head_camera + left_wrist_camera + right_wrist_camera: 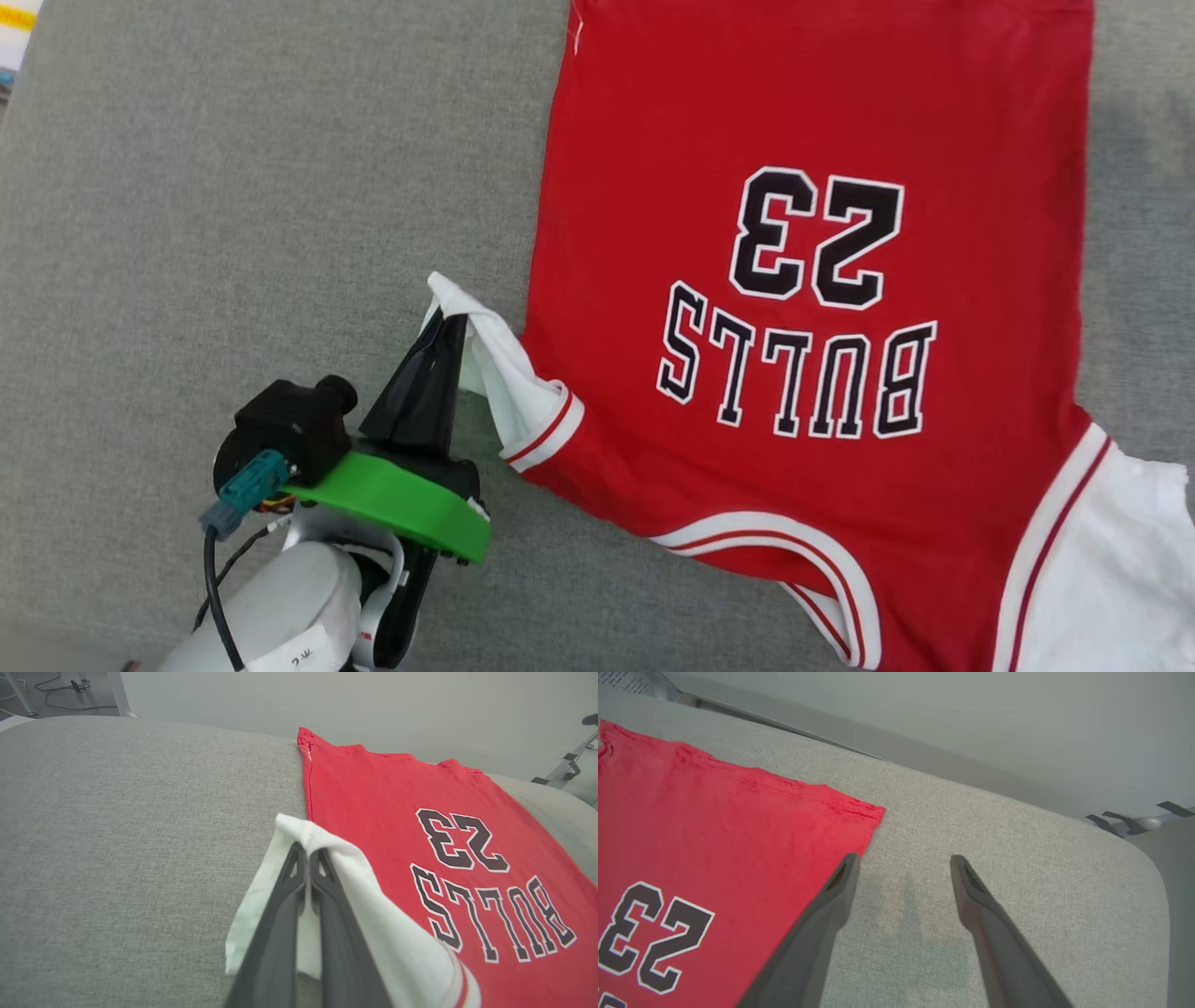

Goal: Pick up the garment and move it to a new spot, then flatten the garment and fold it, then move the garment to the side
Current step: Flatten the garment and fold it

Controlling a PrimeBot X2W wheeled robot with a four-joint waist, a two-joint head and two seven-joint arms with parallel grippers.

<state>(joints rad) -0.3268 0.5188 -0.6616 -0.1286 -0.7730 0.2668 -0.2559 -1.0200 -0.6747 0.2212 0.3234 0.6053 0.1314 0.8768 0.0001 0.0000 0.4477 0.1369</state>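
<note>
My right gripper takes hold of the garment by its red hem corner (1084, 9) next, where an edge is free, since the printed body (818, 246) lies spread flat.
The garment (812, 112) is a red jersey T-shirt with white sleeves, spread flat on the grey fabric surface with its "BULLS 23" print facing up. My left gripper (446, 322) is shut on the garment's white left sleeve (499, 369), lifting its tip a little off the surface; the same grip shows in the left wrist view, gripper (306, 851) and sleeve (373, 896). My right gripper (903, 861) stands open over bare grey cloth just right of the garment (714, 826), nothing between its fingers. The other white sleeve (1111, 569) lies at the lower right.
The grey padded surface (233, 205) stretches wide to the left of the shirt. Its far edge and rounded corner (1134, 858) show in the right wrist view, with floor beyond. Cables and a stand leg (70, 690) lie on the floor past the surface.
</note>
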